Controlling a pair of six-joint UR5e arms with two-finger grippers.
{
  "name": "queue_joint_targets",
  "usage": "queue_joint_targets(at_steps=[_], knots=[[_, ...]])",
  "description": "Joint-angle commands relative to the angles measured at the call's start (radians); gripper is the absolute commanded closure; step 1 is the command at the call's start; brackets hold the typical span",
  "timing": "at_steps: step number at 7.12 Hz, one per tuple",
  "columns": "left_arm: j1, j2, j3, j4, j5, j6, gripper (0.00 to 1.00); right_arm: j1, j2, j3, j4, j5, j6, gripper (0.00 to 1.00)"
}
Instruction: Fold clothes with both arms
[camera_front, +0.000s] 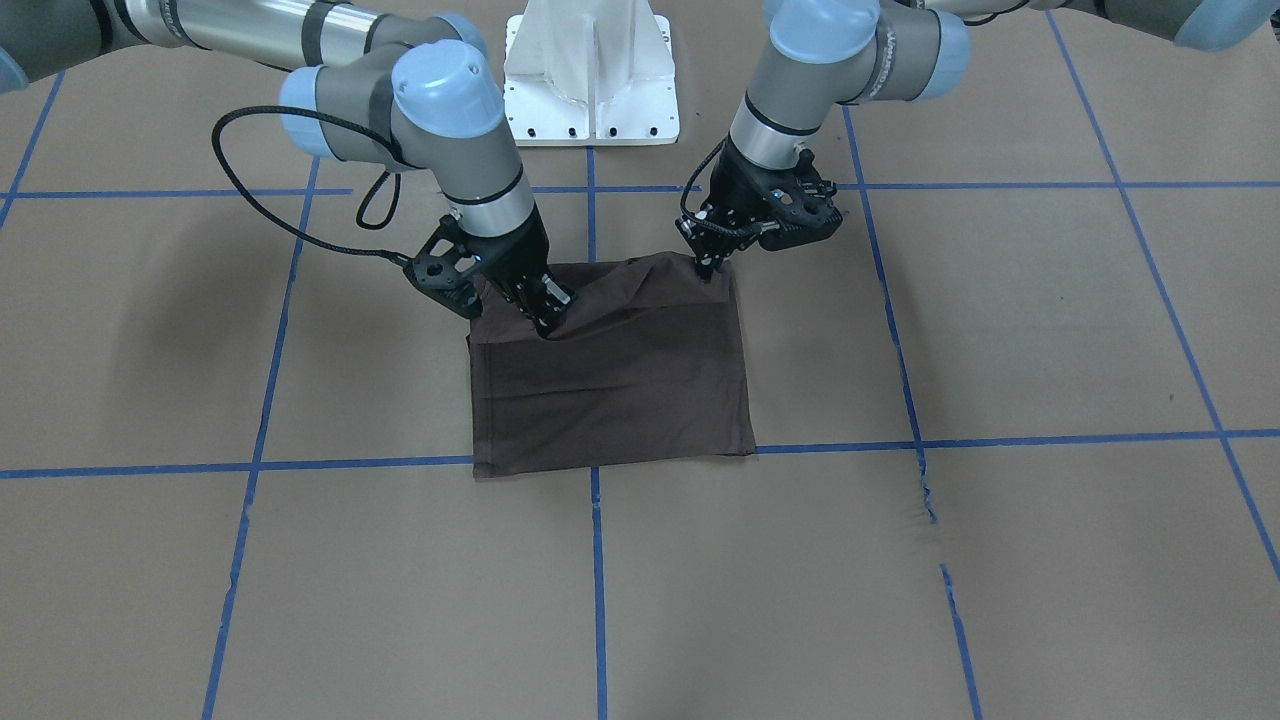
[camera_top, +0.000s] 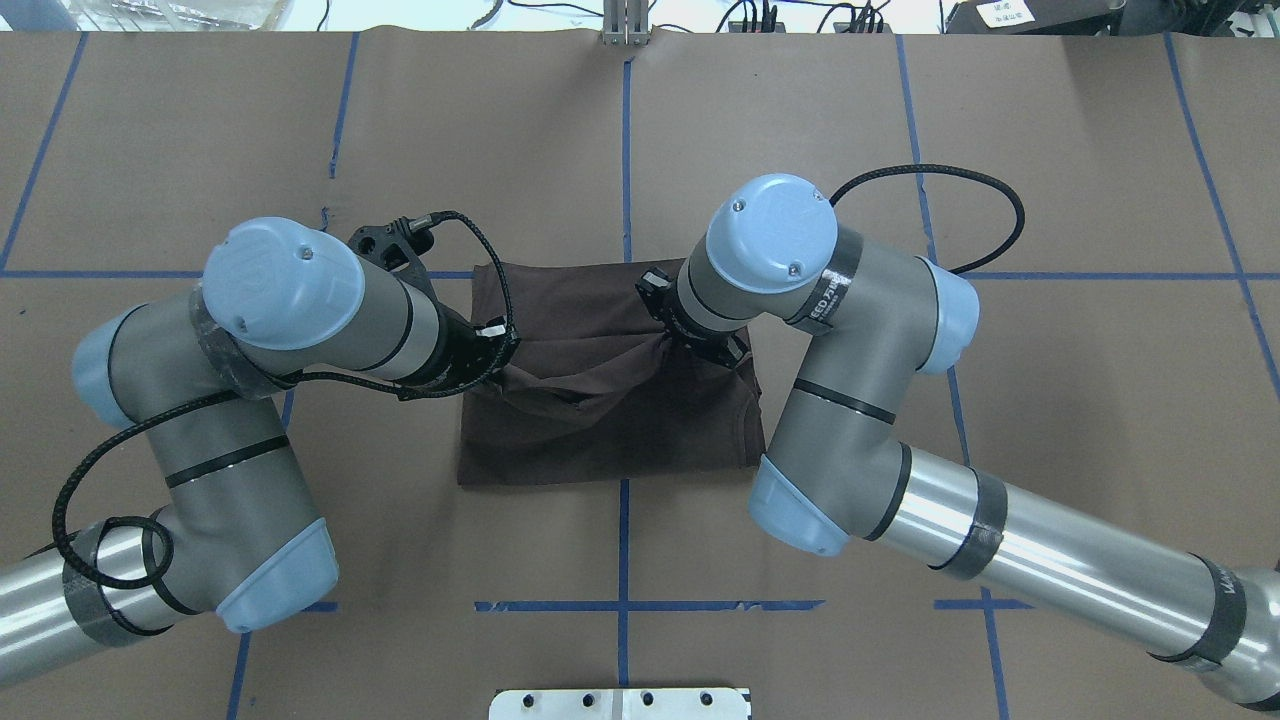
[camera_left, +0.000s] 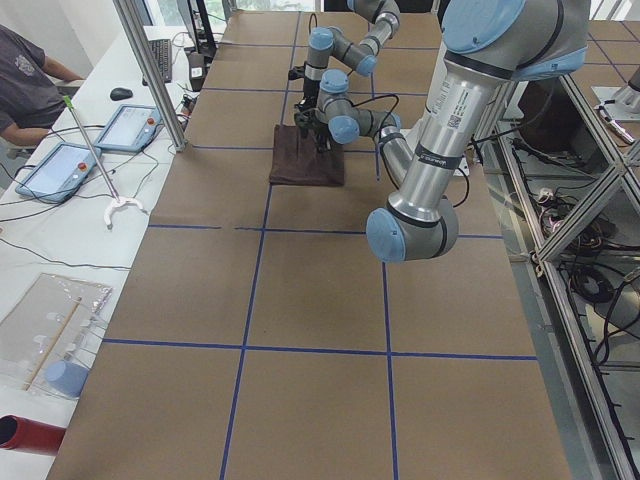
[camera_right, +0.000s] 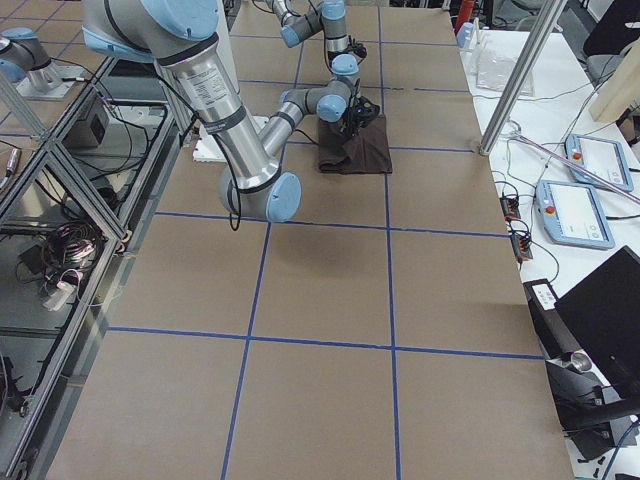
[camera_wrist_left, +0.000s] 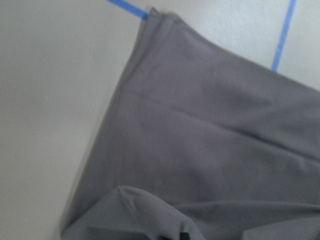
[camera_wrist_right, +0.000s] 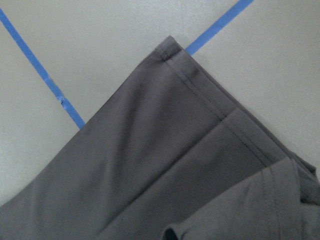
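My left gripper needs to move the held hem corner about 3 cm outward, over the T-shirt, and about 1 cm down before it lets go of the corner. The corner is still short of the bottom edge (camera_front: 734, 455).
The dark brown T-shirt (camera_front: 620, 390) lies folded into a rectangle at the middle of the table, and also shows in the overhead view (camera_top: 600, 430). My left gripper (camera_front: 710, 265) is shut on the shirt's corner nearest the robot base. My right gripper (camera_front: 548, 315) is shut on the same edge further along. The cloth between them is lifted and wrinkled. In the overhead view the left gripper (camera_top: 503, 352) is at the shirt's left side, and the right gripper (camera_top: 692, 345) is mostly hidden under its wrist. The wrist views show cloth (camera_wrist_left: 200, 130), a hemmed corner (camera_wrist_right: 200, 85) and blue tape lines on the table.
The white pedestal base (camera_front: 590, 80) stands just behind the shirt. Blue tape lines (camera_front: 596, 560) divide the brown table cover into squares. A side bench with tablets (camera_left: 60, 165) and a seated person (camera_left: 25, 80) lies along the table's long side.
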Motion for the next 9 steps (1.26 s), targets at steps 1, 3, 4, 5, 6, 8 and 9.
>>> queue_joint_targets(at_steps=[1, 3, 4, 5, 6, 8, 9], knots=[[-0.031, -0.004, 0.057, -0.045, 0.000, -0.009, 1.00, 0.027, 0.021, -0.090, 0.076, 0.010, 0.000, 1.00], [-0.113, -0.123, 0.318, -0.154, 0.001, -0.014, 1.00, 0.070, 0.108, -0.234, 0.083, 0.021, -0.029, 0.89], [-0.174, -0.174, 0.461, -0.250, 0.001, 0.000, 0.24, 0.100, 0.230, -0.427, 0.121, 0.018, -0.098, 0.01], [-0.236, -0.197, 0.522, -0.300, 0.003, 0.097, 0.00, 0.149, 0.271, -0.530, 0.158, 0.033, -0.199, 0.00], [-0.287, -0.198, 0.530, -0.299, -0.002, 0.180, 0.00, 0.207, 0.273, -0.576, 0.166, 0.082, -0.289, 0.00], [-0.292, -0.190, 0.527, -0.299, -0.008, 0.207, 0.00, 0.251, 0.268, -0.591, 0.163, 0.107, -0.348, 0.00], [-0.321, -0.181, 0.519, -0.288, -0.078, 0.297, 0.00, 0.293, 0.256, -0.572, 0.151, 0.147, -0.449, 0.00]])
